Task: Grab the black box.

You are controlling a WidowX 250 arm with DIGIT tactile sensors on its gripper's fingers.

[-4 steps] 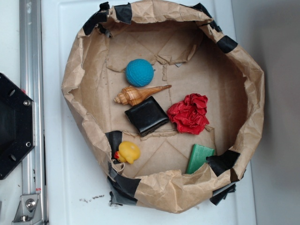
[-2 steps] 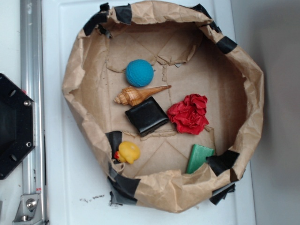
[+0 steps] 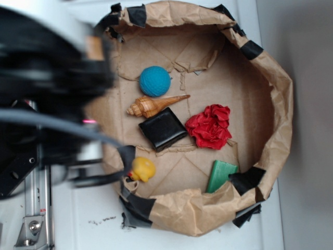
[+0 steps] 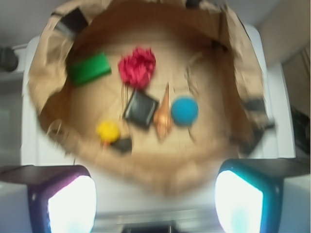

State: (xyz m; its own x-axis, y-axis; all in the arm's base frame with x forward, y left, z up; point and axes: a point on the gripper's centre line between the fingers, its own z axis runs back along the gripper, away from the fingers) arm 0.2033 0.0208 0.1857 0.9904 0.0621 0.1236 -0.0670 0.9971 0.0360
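I will next pick up the black box by its opposite side edges with my gripper, to get it out of the paper basin.
The black box lies flat in the middle of a crumpled brown paper basin, just below a spiral shell. In the wrist view the black box shows far ahead, between a yellow duck and the shell. My gripper is open, its two lit fingers wide apart with nothing between them, still outside the basin's near rim. From outside, my blurred arm covers the left side, well left of the box.
A teal ball, a red crumpled piece, a yellow duck and a flat green block share the basin. Black tape strips patch its raised paper walls. A metal rail runs along the left.
My arm has swept into the exterior view over the left side, blurred by motion. The things in the basin have not moved.
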